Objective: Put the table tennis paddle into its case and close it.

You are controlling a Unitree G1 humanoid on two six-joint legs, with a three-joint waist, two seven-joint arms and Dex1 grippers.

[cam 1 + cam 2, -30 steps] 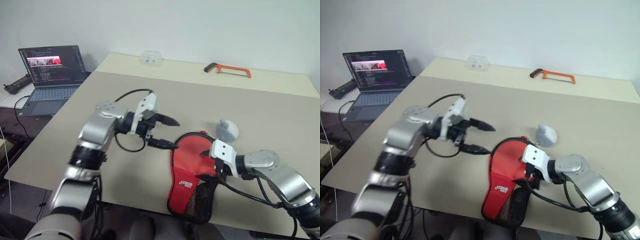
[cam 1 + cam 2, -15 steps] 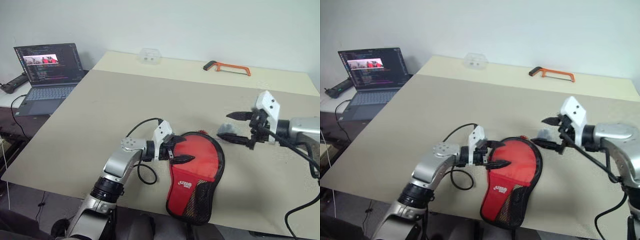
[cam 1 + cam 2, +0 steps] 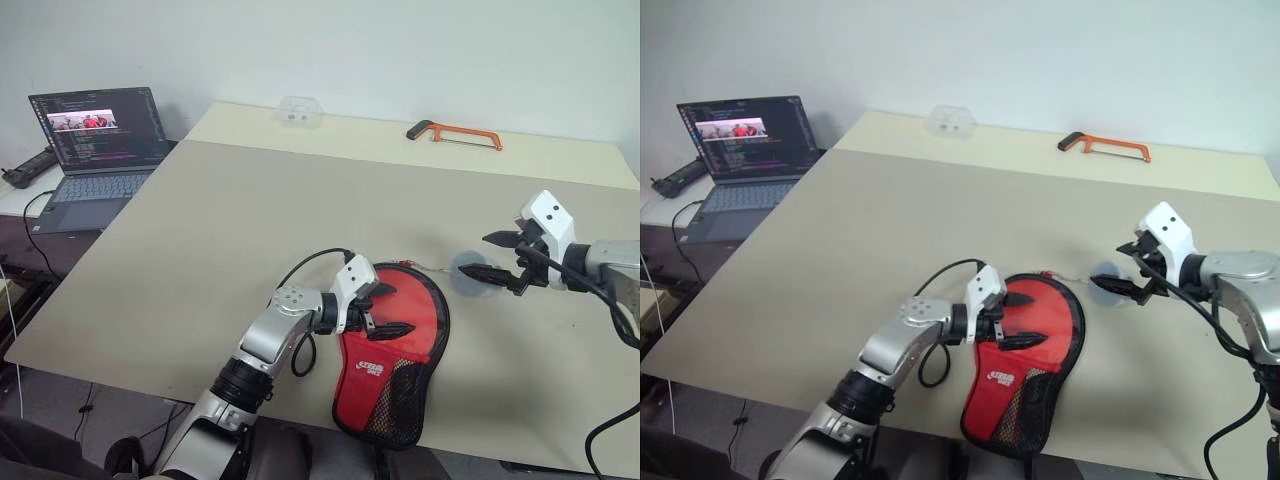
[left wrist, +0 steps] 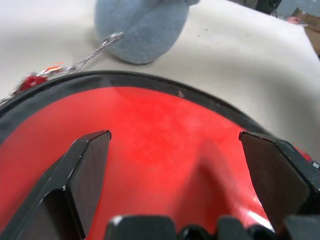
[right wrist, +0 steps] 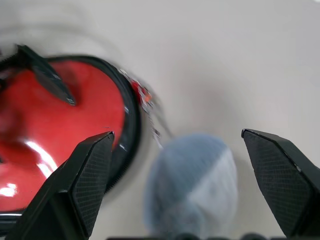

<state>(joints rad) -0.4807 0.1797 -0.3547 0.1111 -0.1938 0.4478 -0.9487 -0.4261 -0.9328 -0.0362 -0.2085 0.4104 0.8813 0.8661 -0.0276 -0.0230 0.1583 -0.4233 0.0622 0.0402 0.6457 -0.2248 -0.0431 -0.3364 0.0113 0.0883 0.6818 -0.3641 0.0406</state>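
Observation:
The grey-blue soft ball is still below the fingers of my right gripper, so they would miss it if they closed now, and the gripper should go lower first.
The case (image 3: 395, 350) lies flat near the table's front edge, red with a black zipper rim, a white logo and a black mesh pocket at its near end. The table tennis paddle is hidden. My left gripper (image 3: 400, 310) hangs open just over the case's round red part (image 4: 165, 115), nothing between its fingers. A grey-blue soft ball (image 5: 192, 187) on a thin chain lies on the table just right of the case's rim. Above that ball my right gripper (image 3: 475, 254) stands open and empty, pointing left toward the case.
An orange-framed hacksaw (image 3: 455, 137) and a small clear plastic box (image 3: 300, 112) lie at the table's far edge. An open laptop (image 3: 95, 140) sits on a lower surface to the left. The case's mesh end reaches the table's front edge (image 3: 300, 395).
My left gripper has come down and to the right, onto the case's round part. My right gripper has left the case, rising and moving right to the grey ball. Both stay open.

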